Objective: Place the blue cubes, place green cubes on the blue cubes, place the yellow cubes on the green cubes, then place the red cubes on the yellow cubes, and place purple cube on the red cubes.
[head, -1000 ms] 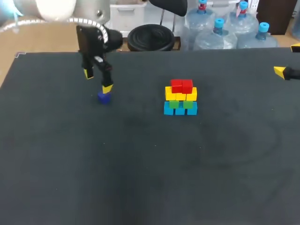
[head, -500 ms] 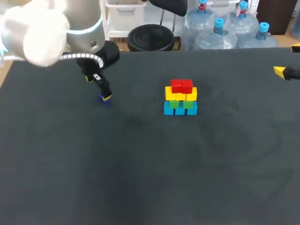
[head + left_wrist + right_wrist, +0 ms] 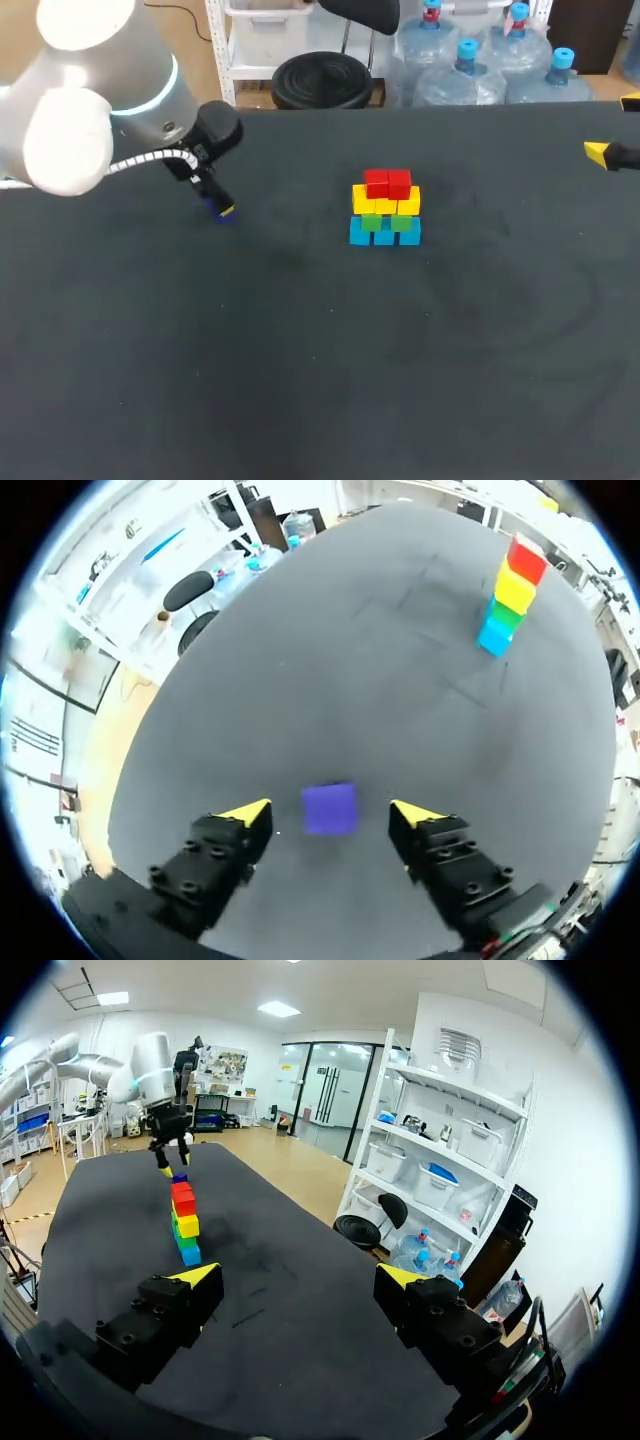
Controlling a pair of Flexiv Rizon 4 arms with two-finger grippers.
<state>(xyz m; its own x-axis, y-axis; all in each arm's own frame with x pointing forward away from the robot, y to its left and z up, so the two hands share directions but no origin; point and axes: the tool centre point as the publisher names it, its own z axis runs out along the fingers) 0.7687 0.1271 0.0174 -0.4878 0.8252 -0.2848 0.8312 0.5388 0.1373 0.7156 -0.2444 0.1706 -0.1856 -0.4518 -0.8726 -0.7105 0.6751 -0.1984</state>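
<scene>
My left gripper grabs the purple cube (image 3: 224, 214) by its two opposite sides next, to set it on the red cubes.
A purple cube (image 3: 329, 809) lies on the table between the yellow fingertips of my left gripper (image 3: 330, 815), which is open, with a gap on each side of the cube. In the head view that gripper (image 3: 214, 203) is low at the table's rear left and hides most of the cube (image 3: 224, 214). The stack (image 3: 385, 208) stands right of it: blue cubes (image 3: 385, 233) at the bottom, then green (image 3: 385, 222), yellow (image 3: 386, 204) and red (image 3: 387, 184). The stack (image 3: 512, 595) stands well to the right of the left gripper. My right gripper (image 3: 298, 1278) is open and empty, at the far right edge (image 3: 614, 127).
The left arm's bulky white elbow (image 3: 85, 110) hangs over the table's rear left corner. The black tabletop (image 3: 320, 360) stretches wide in front of the stack and between the stack and the right gripper.
My left gripper has come down around the purple cube, and the arm's elbow has swung into the head view. The right arm and the stack have not moved.
</scene>
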